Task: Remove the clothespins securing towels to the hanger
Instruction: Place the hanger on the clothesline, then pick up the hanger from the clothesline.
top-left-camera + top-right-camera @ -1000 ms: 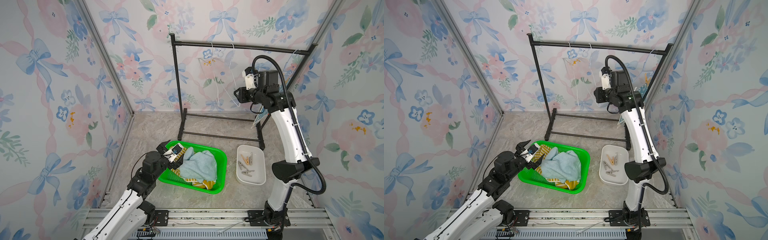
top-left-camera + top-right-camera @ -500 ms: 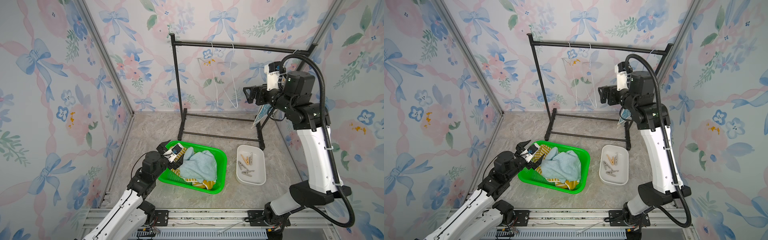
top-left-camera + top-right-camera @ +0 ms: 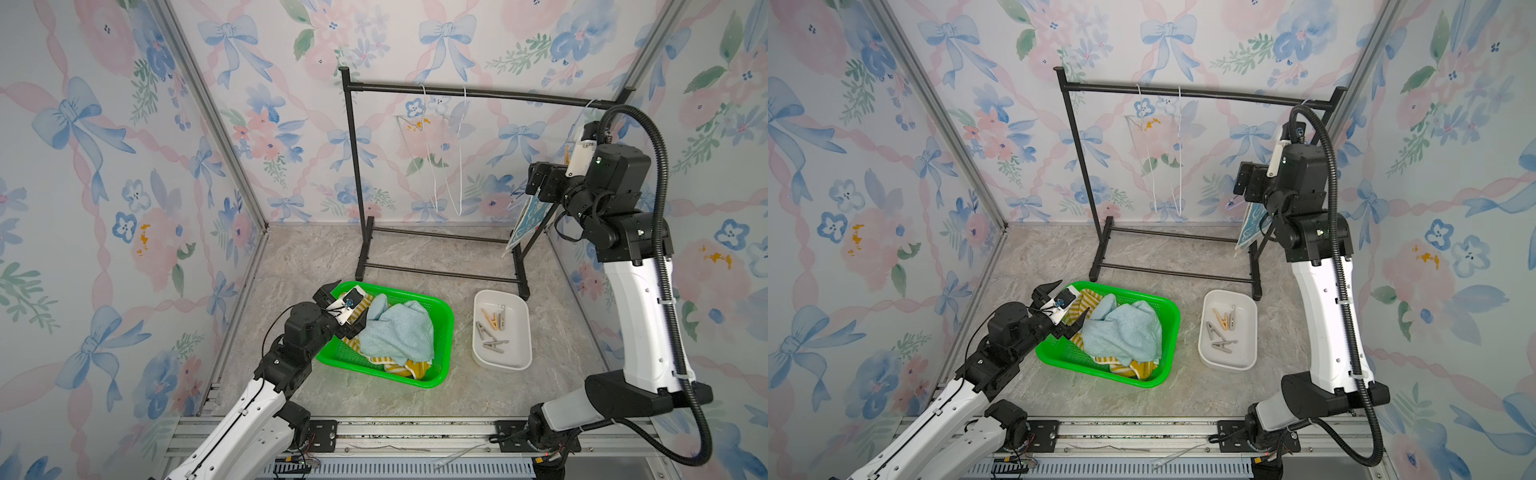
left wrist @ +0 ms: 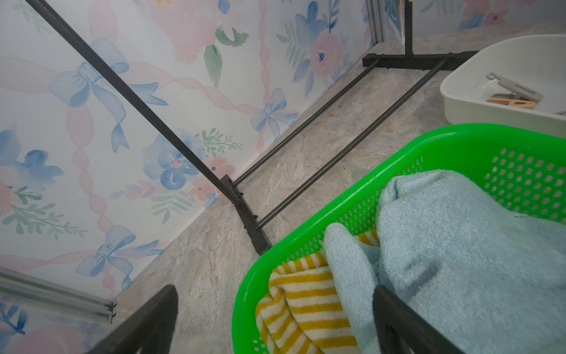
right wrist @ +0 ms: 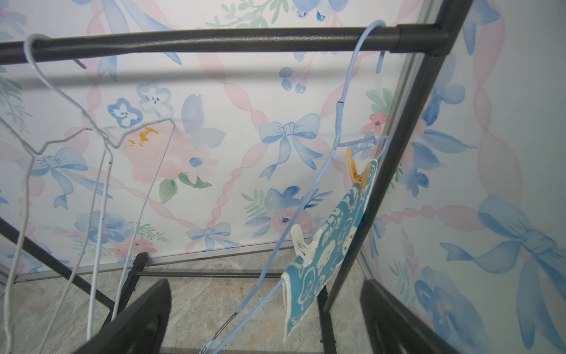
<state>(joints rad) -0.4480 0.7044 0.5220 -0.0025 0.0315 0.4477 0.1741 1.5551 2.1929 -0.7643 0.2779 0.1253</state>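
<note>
My right gripper grabs the pale blue hanger (image 5: 337,122) by its near sloping arm next, leaving the hanger's hook, far arm and clothespins free for unhooking and clothespin removal.
A blue towel with white bunnies (image 5: 327,254) hangs from a pale blue hanger (image 5: 337,122) at the right end of the black rack (image 3: 478,93). A tan clothespin (image 5: 357,171) and a white clothespin (image 5: 301,245) pin it to the hanger. My right gripper (image 5: 265,286) is open, raised close in front of this towel (image 3: 524,224) and touching nothing. The teal towel (image 3: 399,332) and the yellow striped towel (image 4: 306,294) lie in the green basket (image 3: 442,332). My left gripper (image 4: 275,291) is open and empty over the basket's left rim.
A white tray (image 3: 521,332) right of the basket holds several loose clothespins (image 3: 492,320). Two bare white wire hangers (image 3: 444,166) dangle from the middle of the rack. The rack's right post (image 5: 398,153) stands just behind the blue towel, near the side wall.
My right arm has swung from the rack's middle to its right end, in front of the blue towel, and its jaws have opened wider. The left arm has stayed still.
</note>
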